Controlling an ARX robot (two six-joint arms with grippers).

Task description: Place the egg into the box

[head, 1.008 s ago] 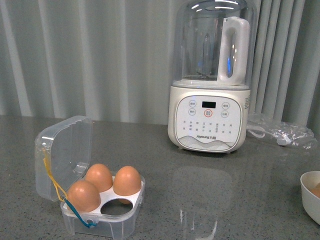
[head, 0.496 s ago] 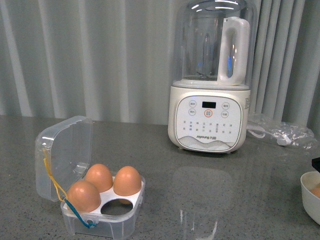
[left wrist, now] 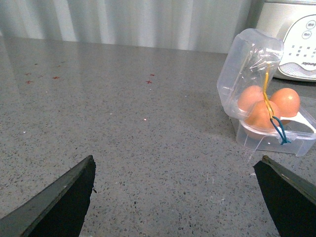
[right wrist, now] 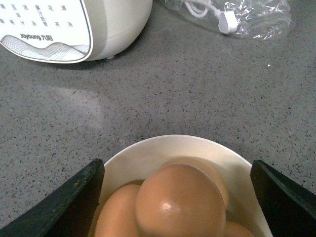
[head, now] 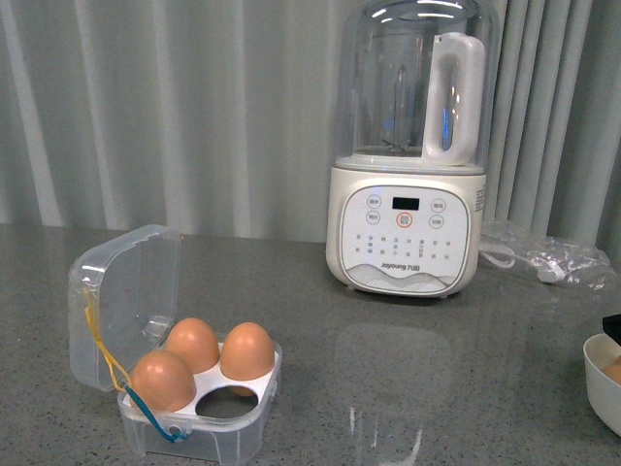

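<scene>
The right gripper grabs the orange-brown egg by its raised, exposed sides next, since other eggs crowd around its base in the bowl (right wrist: 148, 153).
The clear box (head: 199, 427) stands open at the front left, its lid tilted up and back. Three eggs sit in its white insert, one of them at the near left (head: 162, 380); the near right hole (head: 226, 402) is empty. More eggs lie in a white bowl (right wrist: 148, 153), one on top (right wrist: 180, 205). My right gripper (right wrist: 177, 165) is open just above the bowl, with a finger on either side of the top egg and no contact. Only its dark tip (head: 613, 325) shows in the front view. My left gripper (left wrist: 177, 159) is open and empty over bare table, apart from the box (left wrist: 266, 98).
A white blender (head: 406, 228) with a clear jar stands at the back centre. A plastic bag holding a white cable (head: 548, 257) lies to its right. The bowl (head: 604, 381) sits at the table's right edge. Grey curtains hang behind.
A dark tip of my right gripper has come into the front view at the right edge, above the bowl. The box and its eggs have not moved.
</scene>
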